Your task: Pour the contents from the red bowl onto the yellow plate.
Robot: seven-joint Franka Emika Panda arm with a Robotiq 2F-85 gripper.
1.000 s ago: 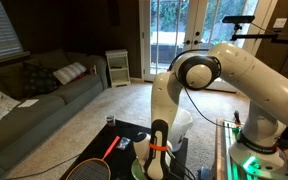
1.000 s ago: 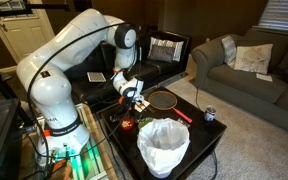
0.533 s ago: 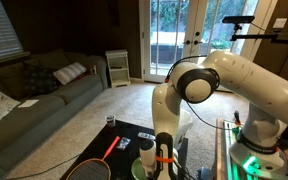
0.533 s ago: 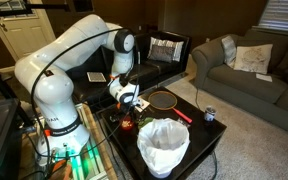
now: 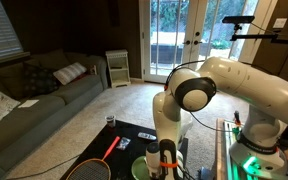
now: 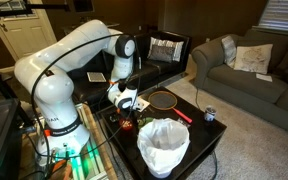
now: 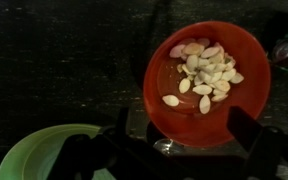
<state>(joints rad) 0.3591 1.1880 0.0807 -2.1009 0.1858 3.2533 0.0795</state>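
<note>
The red bowl (image 7: 206, 85) should be grabbed next by my gripper at one side of the bowl's rim, so the opposite side of the rim stays free and the bowl can pour onto the green plate.
The red bowl (image 7: 206, 85) holds several pale seeds and stands on the dark table, right of centre in the wrist view. The yellow-green plate (image 7: 39, 155) lies beside it at the lower left of that view. It also shows as a green rim under the arm in an exterior view (image 5: 140, 170). My gripper (image 7: 182, 122) is open, its two dark fingers spread above the bowl's near rim, one on each side. It hangs low over the table in both exterior views (image 5: 166, 160) (image 6: 127, 102). The arm hides the bowl only in the first.
A tall white translucent bucket (image 6: 164, 146) stands at the table's near corner. A racket with a red handle (image 6: 164, 100) lies on the table and also shows in an exterior view (image 5: 96, 163). A small can (image 6: 210, 115) stands near the edge. A couch (image 5: 39, 95) is beyond.
The arm has lowered and the gripper has come down closer to the table, over the bowl and plate. The jaws stay open.
</note>
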